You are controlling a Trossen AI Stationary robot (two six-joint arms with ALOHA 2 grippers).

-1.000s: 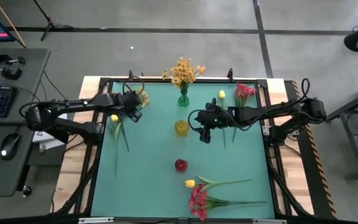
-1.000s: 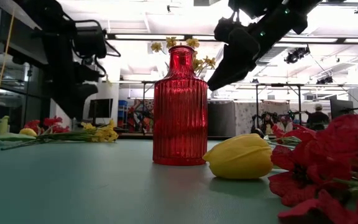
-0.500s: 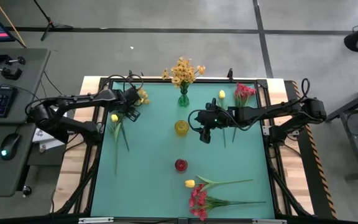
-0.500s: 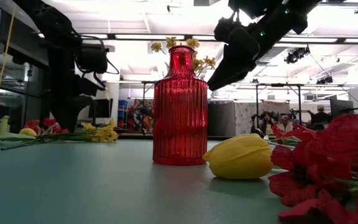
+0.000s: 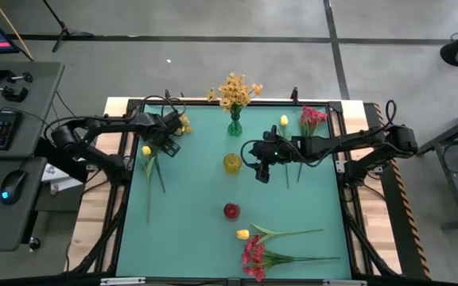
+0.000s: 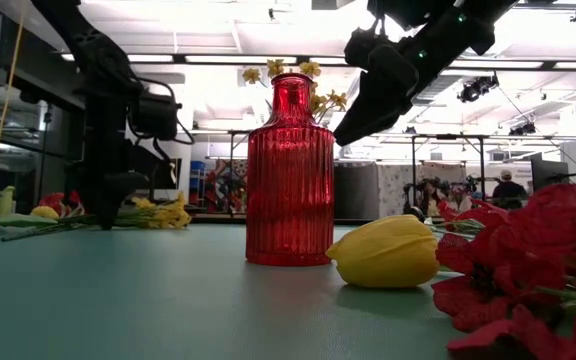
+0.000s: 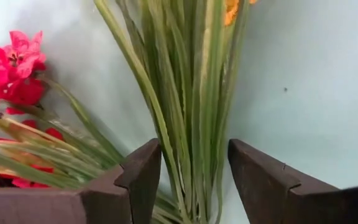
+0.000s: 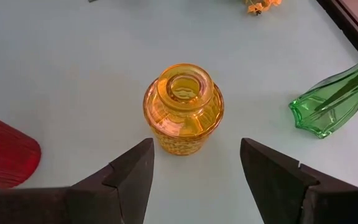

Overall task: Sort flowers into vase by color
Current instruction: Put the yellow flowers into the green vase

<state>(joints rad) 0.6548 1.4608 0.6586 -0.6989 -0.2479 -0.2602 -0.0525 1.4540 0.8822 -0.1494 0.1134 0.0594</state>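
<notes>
The left gripper will next take hold of the orange spray (image 5: 183, 123) by its green stalks, so that the spray can be added to the green vase (image 5: 234, 125).
My left gripper (image 5: 168, 140) is open and low over a bunch of flowers at the table's far left. In the left wrist view its fingers stand on either side of a sheaf of green stalks (image 7: 191, 118), and pink-red blossoms (image 7: 8, 65) lie beside them. The orange spray (image 5: 183, 123) and a yellow bud (image 5: 146, 150) belong to that bunch. My right gripper (image 5: 261, 167) is open and empty, hovering beside the amber vase (image 8: 183, 106). A green vase (image 5: 234, 125) holds orange-yellow sprays. The red vase (image 6: 289, 170) stands empty.
A yellow bud (image 5: 284, 121) and a pink-red cluster (image 5: 312, 119) lie at the far right behind my right arm. Another yellow bud (image 5: 242, 234) and pink-red cluster (image 5: 253, 258) lie at the near edge. A raised dark frame (image 5: 126, 159) borders the table.
My left gripper has come down toward the flower bunch at the far left, its arm's elbow swinging toward the far edge. The right arm and the flowers have stayed put.
</notes>
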